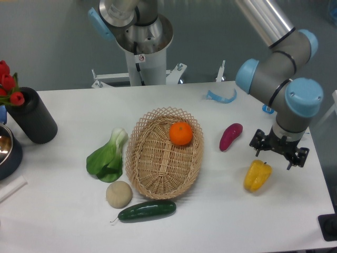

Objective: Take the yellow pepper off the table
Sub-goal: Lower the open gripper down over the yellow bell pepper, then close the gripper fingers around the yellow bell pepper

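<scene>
I need to grab the yellow pepper by its stem end (261, 167) with my gripper next, so that I can pick it up.
The yellow pepper (257, 175) lies on the white table (221, 211) at the right, glossy and lobed, with a small dark stem at its top. My gripper (274, 159) hangs just above and slightly right of the pepper's upper end, not touching it. Its dark fingers (258, 147) are spread apart and nothing is between them, so it is open.
A purple oblong vegetable (230, 136) lies left of the gripper. A wicker basket (158, 163) holds an orange fruit (181, 133). Bok choy (108, 157), a beige round item (119, 194) and a cucumber (147, 210) lie at left. The table's right edge is near.
</scene>
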You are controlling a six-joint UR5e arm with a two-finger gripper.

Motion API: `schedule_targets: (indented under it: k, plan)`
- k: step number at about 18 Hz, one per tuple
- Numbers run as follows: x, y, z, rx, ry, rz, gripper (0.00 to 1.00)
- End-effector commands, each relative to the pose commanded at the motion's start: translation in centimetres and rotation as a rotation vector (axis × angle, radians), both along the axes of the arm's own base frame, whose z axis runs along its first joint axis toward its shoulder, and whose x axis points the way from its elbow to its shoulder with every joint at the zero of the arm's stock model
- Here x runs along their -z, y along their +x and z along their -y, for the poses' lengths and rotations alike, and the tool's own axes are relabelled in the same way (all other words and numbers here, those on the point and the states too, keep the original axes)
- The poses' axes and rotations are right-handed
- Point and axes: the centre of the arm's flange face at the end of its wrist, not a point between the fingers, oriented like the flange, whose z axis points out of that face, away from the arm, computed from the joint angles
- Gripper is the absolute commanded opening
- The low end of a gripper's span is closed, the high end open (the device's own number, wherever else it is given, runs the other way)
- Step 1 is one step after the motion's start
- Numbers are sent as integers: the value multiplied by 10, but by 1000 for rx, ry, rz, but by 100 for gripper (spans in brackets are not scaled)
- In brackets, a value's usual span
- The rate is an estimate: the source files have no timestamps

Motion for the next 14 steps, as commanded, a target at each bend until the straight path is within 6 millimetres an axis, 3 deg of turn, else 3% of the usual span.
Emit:
schedule_targets:
  k: [14]
  plan:
    - [32, 8, -13, 11, -15, 37, 100]
